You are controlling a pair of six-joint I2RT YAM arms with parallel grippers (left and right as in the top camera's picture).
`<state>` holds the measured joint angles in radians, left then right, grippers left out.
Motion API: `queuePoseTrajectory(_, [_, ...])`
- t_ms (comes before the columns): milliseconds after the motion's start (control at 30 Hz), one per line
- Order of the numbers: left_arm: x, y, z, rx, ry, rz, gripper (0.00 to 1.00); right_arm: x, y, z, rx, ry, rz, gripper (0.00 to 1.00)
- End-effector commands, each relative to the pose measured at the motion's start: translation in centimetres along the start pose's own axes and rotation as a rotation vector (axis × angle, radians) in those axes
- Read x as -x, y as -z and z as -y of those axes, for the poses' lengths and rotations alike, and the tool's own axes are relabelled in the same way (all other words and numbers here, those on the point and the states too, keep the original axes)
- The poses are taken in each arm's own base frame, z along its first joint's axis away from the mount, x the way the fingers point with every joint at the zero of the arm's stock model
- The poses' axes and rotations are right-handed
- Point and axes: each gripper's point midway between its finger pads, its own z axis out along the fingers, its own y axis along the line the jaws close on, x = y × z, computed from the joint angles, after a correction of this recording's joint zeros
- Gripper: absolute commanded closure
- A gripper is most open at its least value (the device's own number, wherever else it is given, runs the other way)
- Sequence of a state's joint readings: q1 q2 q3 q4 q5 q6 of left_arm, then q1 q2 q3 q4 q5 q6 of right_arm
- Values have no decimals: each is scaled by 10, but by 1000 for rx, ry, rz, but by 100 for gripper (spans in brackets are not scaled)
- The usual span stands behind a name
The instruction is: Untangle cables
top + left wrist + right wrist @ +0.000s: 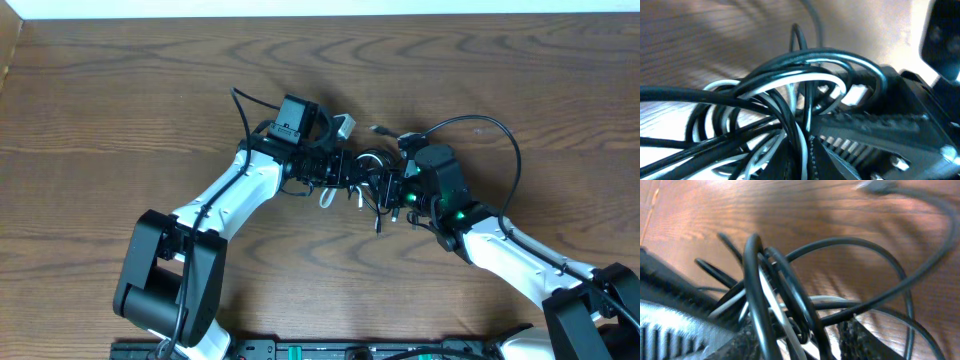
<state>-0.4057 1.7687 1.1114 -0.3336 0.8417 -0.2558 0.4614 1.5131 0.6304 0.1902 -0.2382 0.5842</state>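
Note:
My right gripper grabs at the knot's cable parts on the side facing it next, while my left gripper keeps holding the bundle.
The cables form one knot [365,172] held above the table between my two grippers. The black cable [830,55] loops several times round the white cable [805,80]. Its small plug end [380,130] lies on the wood just behind the knot. A white loop [327,197] hangs below, and a white part of the gripper sits beside the left wrist. My left gripper [800,160] is shut on black and white strands. In the right wrist view my right gripper [805,342] stands open, with black strands [790,295] and a white one passing between its fingers [860,340].
The wooden table [120,90] stretches out on all sides of the knot. A thicker black wire [512,150] arcs over the right arm. The left arm's own wire [243,110] rises behind its wrist. The two gripper heads nearly touch.

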Motion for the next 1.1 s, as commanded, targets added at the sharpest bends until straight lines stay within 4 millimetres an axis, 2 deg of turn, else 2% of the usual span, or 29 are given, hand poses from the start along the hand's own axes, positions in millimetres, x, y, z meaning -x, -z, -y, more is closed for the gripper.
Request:
queuePoseTrajectory(0, [-8, 7, 38, -187, -100, -43, 92, 11, 2, 12, -72, -12, 56, 55])
queuePoseTrajectory(333, [-9, 7, 42, -208, -113, -48, 92, 16, 2, 19, -115, -15, 86, 51])
queuePoseTrajectory(400, [-11, 9, 46, -236, -132, -54, 92, 18, 3, 20, -122, -15, 94, 46])
queuePoseTrajectory(467, [-13, 10, 51, -269, -155, -60, 93, 20, 3, 19, -113, -25, 101, 41])
queuePoseTrajectory(567, [-13, 10, 52, -273, -176, -58, 93, 16, 1, 10, -64, -71, 79, 40])
queuePoseTrajectory(667, [-14, 10, 52, -274, -186, -58, 93, 12, 1, 6, -43, -92, 57, 47])
queuePoseTrajectory(733, [-14, 10, 52, -274, -187, -58, 93, 9, 1, 11, -66, -94, 49, 58])
queuePoseTrajectory(833, [-14, 10, 52, -274, -209, -55, 93, 5, 3, 28, -146, -75, 40, 98])
queuePoseTrajectory(967, [-13, 9, 49, -259, -243, -47, 93, -3, 7, 49, -243, -63, 18, 99])
queuePoseTrajectory(1067, [-6, 5, 29, -136, -242, -20, 93, -8, 10, 59, -278, -45, -12, 99])
